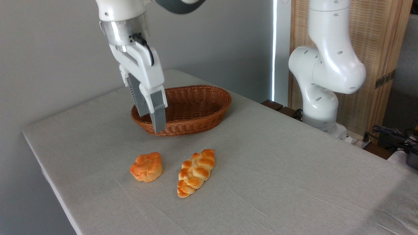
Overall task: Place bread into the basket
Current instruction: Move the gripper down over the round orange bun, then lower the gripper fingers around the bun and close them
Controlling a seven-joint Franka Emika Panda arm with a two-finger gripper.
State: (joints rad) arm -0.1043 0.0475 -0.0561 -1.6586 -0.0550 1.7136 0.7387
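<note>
Next, my gripper grips the small lumpy bun by its rounded sides, to put the bun into the basket (199,125).
The bread (146,167), a small orange-golden bun with a lumpy top, lies on the table near the front left. The basket (199,125), oval brown wicker with low sides, stands behind it and holds nothing. My gripper (151,122) hangs in the air in front of the basket's left end, well above and behind the bun. It points down and is open, with nothing between its fingers.
A longer braided golden loaf (196,172) lies just right of the bun. The arm's white base (321,98) stands at the table's right edge, with cables (392,133) beyond it. The grey cloth-covered table (277,182) has its front-left edge near the bun.
</note>
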